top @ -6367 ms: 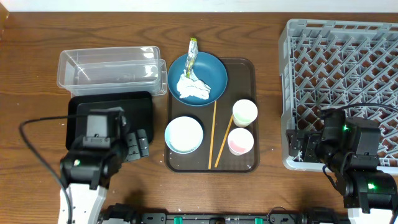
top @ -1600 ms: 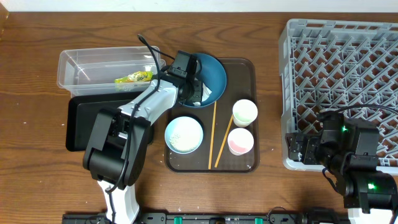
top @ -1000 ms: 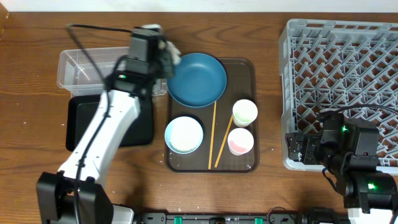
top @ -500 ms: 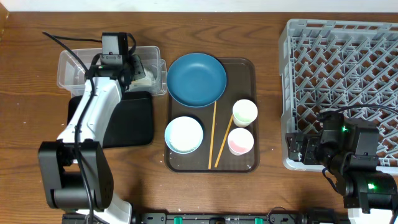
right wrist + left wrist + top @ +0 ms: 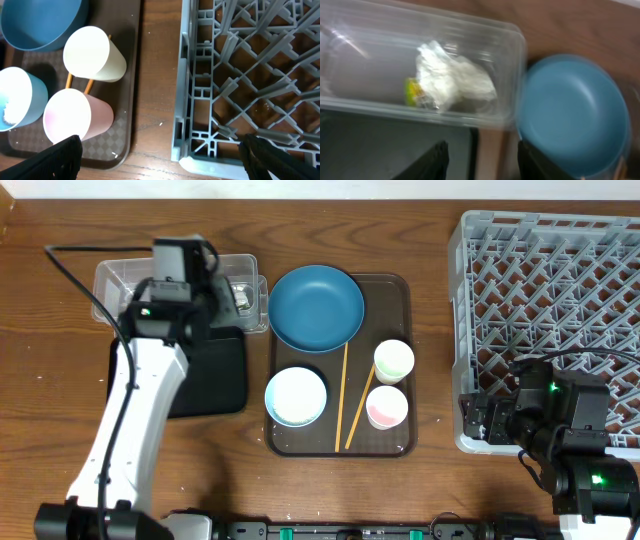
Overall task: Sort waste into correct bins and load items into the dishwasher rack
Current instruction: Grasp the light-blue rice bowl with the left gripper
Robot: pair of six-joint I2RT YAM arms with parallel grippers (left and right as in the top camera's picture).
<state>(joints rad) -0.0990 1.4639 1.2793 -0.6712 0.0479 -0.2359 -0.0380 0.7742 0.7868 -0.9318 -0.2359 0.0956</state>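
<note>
The waste in the light blue bowl (image 5: 296, 396) needs to be tipped into the black tray. My left gripper should next grab the bowl by its rim, on the side beside the chopsticks.
The crumpled white tissue (image 5: 452, 80) and the green-yellow wrapper (image 5: 412, 92) lie inside the clear tub (image 5: 365, 50). My left gripper (image 5: 482, 162) hangs open and empty above the tub's near edge (image 5: 218, 298), with the black tray (image 5: 215, 380) just below. The dark blue plate (image 5: 316, 307), light blue bowl (image 5: 296, 396), cream cup (image 5: 394, 361), pink cup (image 5: 387, 407) and two chopsticks (image 5: 343, 395) sit on the brown tray. My right gripper (image 5: 165, 160) is open and empty by the near left corner of the grey dishwasher rack (image 5: 550, 310).
The brown serving tray (image 5: 395, 442) lies between the bins and the rack. A strip of bare wood (image 5: 157, 75) separates the tray from the rack's left wall. The left arm's cable arcs over the table's left side.
My left gripper carried the tissue from the plate to the clear tub, opened and let it drop in beside the wrapper. The right arm has not moved.
</note>
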